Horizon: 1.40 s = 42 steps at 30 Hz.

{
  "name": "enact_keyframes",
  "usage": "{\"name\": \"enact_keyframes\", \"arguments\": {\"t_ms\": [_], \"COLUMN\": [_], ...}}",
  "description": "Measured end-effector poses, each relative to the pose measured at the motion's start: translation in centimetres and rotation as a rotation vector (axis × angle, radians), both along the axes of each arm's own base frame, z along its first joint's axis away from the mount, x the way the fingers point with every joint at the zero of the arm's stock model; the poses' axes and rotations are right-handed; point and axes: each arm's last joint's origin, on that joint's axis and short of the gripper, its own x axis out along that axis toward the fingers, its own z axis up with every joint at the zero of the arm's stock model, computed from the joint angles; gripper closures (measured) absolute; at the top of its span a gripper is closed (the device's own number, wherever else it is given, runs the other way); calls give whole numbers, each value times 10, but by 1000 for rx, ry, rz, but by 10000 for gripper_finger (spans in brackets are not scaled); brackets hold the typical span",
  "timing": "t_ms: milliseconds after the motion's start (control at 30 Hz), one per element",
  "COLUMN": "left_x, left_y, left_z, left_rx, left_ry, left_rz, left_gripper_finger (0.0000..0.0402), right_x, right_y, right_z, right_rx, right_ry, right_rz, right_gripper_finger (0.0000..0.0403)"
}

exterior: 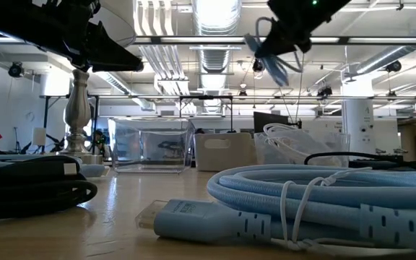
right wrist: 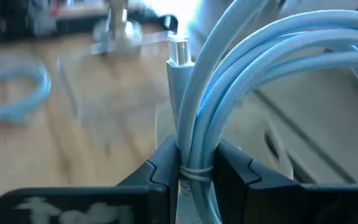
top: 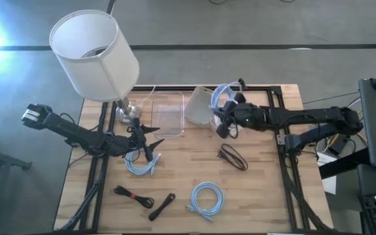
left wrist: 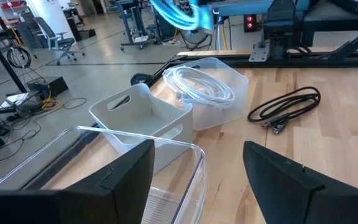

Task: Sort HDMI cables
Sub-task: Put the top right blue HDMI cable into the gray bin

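Observation:
I need to lower the blue coil inside the white bin with my right gripper before I let go of it. The coil is still hanging above and past the bin's rim.
My right gripper (top: 224, 112) is shut on a light blue HDMI cable coil (top: 222, 93), raised over the tubs at the far side of the table. In the low view this coil (exterior: 269, 47) hangs high in the air. A second light blue coil (top: 141, 163) lies flat on the table under my left gripper (top: 154, 142), which hovers open above it. A third light blue coil (top: 206, 198) lies near the front edge. Three black tied bundles (top: 232, 156), (top: 134, 194), (top: 163, 205) lie on the wood. A white coil (left wrist: 199, 87) sits inside a clear tub (left wrist: 235, 93). My right gripper pinches several gathered strands of the light blue coil between its two fingers (right wrist: 164, 177), right at the thin white tie (right wrist: 194, 173). The fingers slant down from the table's right side and lie across the strands. The coil is lifted clear, its connector (right wrist: 179, 53) pointing away from the fingers.
A large clear tub (top: 167, 112) and a white bin (top: 200, 104) stand side by side at the far middle. A lamp with a white shade (top: 93, 55) stands at the far left on its metal base (top: 128, 112). Black frame rails (top: 282, 150) run along the table's sides.

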Motion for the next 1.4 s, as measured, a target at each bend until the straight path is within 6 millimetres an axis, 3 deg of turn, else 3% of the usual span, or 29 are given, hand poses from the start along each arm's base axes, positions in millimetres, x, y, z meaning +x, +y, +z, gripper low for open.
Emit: {"name": "enact_keyframes", "arguments": {"t_ms": [200,700,1133,1400], "left_x": [0,0,0,0], "left_y": [0,0,0,0], "left_z": [-1,-1,-1,-1], "left_rx": [3,-3,-7,-8], "left_ry": [8,7,5,3], "left_rz": [-1,1,2,2], "left_gripper_finger": [152,152,152,152], "right_x": [21,76,89,93], "right_y": [-16,-46,-64,-70], "right_z": [-10,-78,-139,-152], "right_rx": [-40,-96,-69,-67], "right_ry": [-99,-52,115,112], "right_rz": [-39,-75,-108,-123], "right_gripper_finger": [337,337,334,300]}}
